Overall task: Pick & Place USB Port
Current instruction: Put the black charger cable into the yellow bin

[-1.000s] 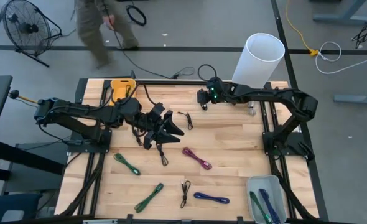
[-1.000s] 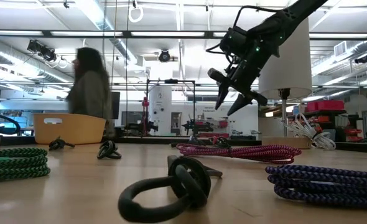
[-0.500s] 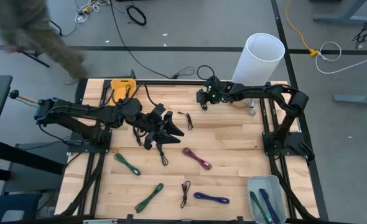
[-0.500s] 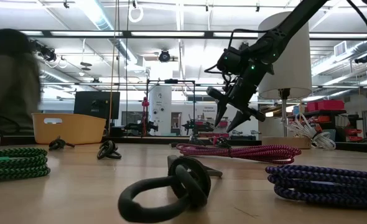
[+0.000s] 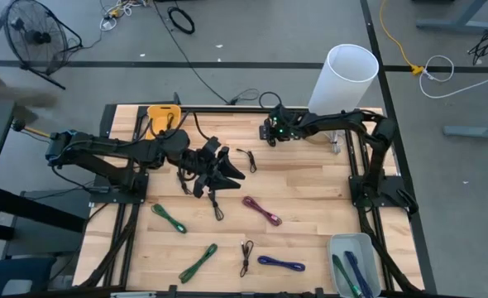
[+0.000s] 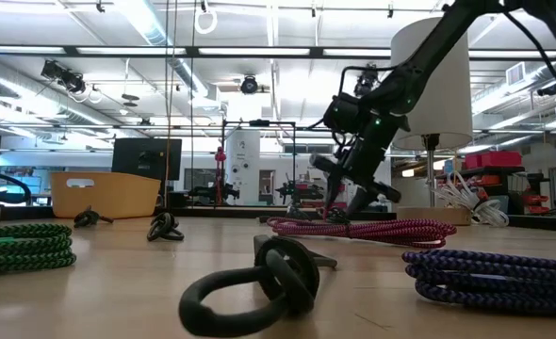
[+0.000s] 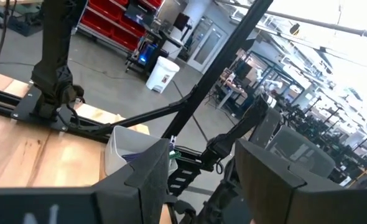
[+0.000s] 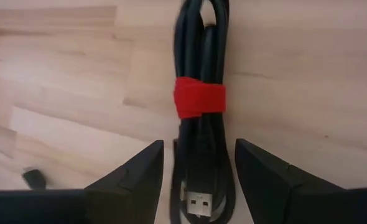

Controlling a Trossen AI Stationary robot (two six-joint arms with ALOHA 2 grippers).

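The black cable is ready for my right gripper to close on it, as the gripper's fingers stand beside it below the red tie in the right wrist view.
A black coiled USB cable (image 8: pixel 199 74) bound by a red tie (image 8: pixel 199 98) lies flat on the wooden table, its USB plug (image 8: pixel 196 202) nearest the camera in the right wrist view. My right gripper (image 8: pixel 199 168) is open, pointing steeply down, with one finger on each side of the coil. It hovers low over the table's far middle (image 5: pixel 268 139) (image 6: pixel 349 200). My left gripper (image 5: pixel 225 170) is open and level above the table's middle, with nothing between its fingers (image 7: pixel 199 180).
Other bundled cables lie about: black (image 5: pixel 246 158), black (image 5: pixel 216 208), magenta (image 5: pixel 262 210), green (image 5: pixel 169 218), green (image 5: pixel 198 261), black (image 5: pixel 246 253), blue (image 5: pixel 281 263). A clear bin (image 5: pixel 351 242) holding cables stands at the near right. A white cylinder (image 5: pixel 347 76) stands far right, a yellow object (image 5: pixel 161 116) far left.
My right gripper has come down toward the table and tipped more steeply, closing on the black cable with the red tie; its fingers stay open. A person beyond the far edge has walked off to the left.
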